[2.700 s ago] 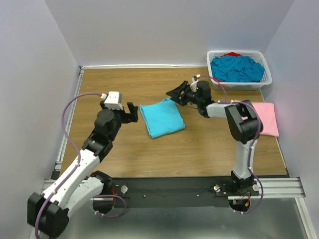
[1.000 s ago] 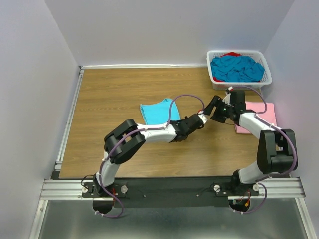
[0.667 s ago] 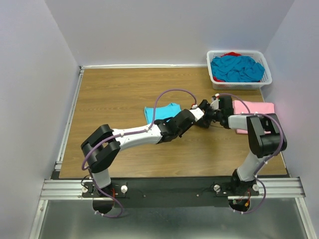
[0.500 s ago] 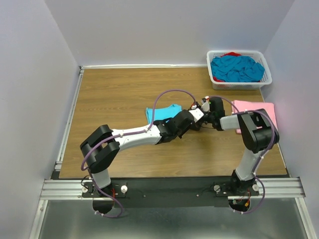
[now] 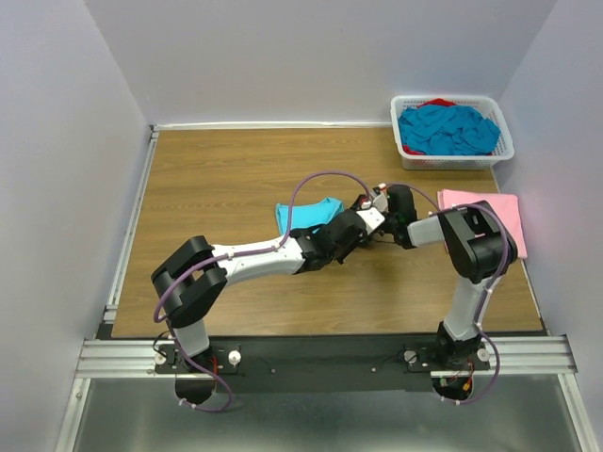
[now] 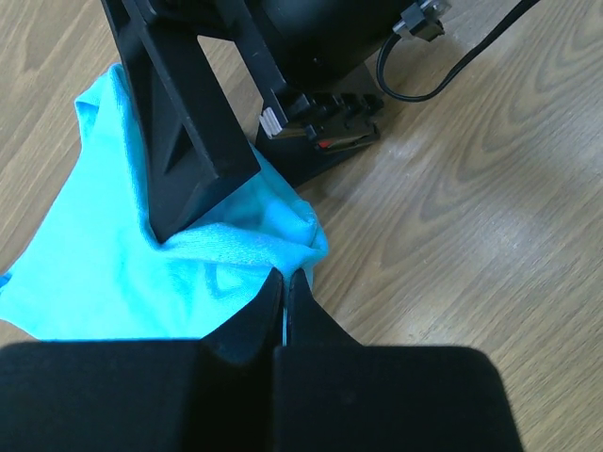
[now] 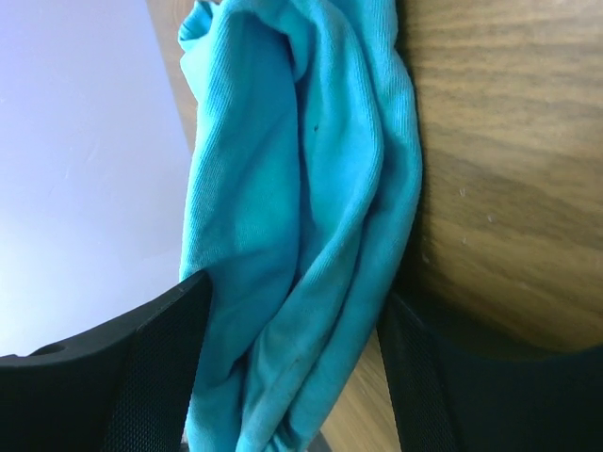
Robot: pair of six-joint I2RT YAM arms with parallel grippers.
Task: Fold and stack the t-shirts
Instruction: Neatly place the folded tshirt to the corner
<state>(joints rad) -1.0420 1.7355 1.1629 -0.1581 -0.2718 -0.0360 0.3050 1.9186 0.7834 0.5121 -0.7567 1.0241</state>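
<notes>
My right gripper needs to grab the turquoise t-shirt [image 5: 306,212] next by the gathered folds at its edge. I then need to stack it on the pink t-shirt.
A turquoise t-shirt [image 5: 306,212] lies bunched on the wooden table [image 5: 217,169]. My left gripper [image 5: 369,222] reaches across to the shirt's right edge. In the left wrist view it [image 6: 285,280] is shut on a fold of that cloth [image 6: 104,254]. My right gripper [image 5: 378,208] meets it from the right and stands open. The shirt's folds [image 7: 283,188] hang between its spread fingers [image 7: 141,377], midway at the gripper [image 7: 292,367]. One right finger [image 6: 188,132] rests on the cloth. A pale pink t-shirt [image 5: 495,215] lies folded at the right.
A white lattice basket [image 5: 457,160] at the back right holds several more turquoise shirts [image 5: 448,127] and a bit of red cloth. Grey walls close in the table on three sides. Both arms cross the table's middle.
The right gripper has moved down and right from the turquoise shirt's back corner to its right edge, beside the left gripper. The left gripper has closed on the cloth, which has bunched and shifted slightly right.
</notes>
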